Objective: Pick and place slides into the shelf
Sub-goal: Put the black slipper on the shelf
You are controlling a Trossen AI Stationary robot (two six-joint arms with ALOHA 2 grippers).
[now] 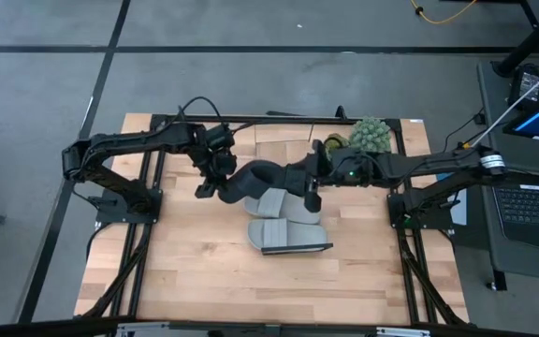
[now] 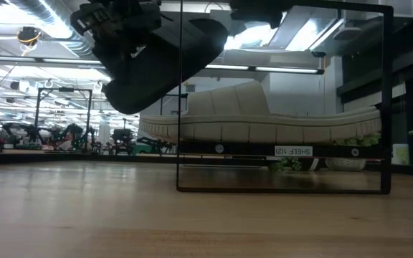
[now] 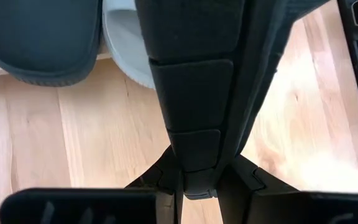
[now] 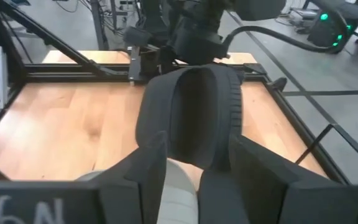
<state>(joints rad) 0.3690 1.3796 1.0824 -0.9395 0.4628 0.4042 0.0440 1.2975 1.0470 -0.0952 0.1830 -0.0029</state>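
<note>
I need to set the slide into the shelf, so next my right gripper should pinch the black slide by its open-strap end's ridged sole edge (image 4: 234, 109).
A black slide (image 1: 251, 180) hangs in the air between my two grippers, tilted, above the table's middle (image 2: 156, 61). My left gripper (image 1: 211, 180) is shut on its left end. My right gripper (image 4: 197, 168) is open, with a finger on either side of the slide's right end (image 4: 194, 124). Below them a light grey slide (image 2: 264, 115) lies sole down on the shelf's plank (image 2: 292, 150), inside the black wire frame (image 2: 386, 107). In the left wrist view a second dark slide (image 3: 42, 37) lies next to the grey slide (image 3: 126, 50). My left gripper pinches the black slide's left end (image 3: 194, 162) between its two fingers, slanting down from the table's left; the slide runs across the fingers' line, rising to the right from their tips. It is lifted clear and tilted. Whether my right gripper's open fingers (image 4: 138, 177) touch the slide, I cannot tell.
A green potted plant (image 1: 368, 134) stands at the table's far right, behind my right arm. The black table frame (image 1: 279, 120) runs along the far edge. Bare wood (image 1: 204, 271) lies toward the near edge. A laptop (image 1: 536, 201) sits off the table on the right.
</note>
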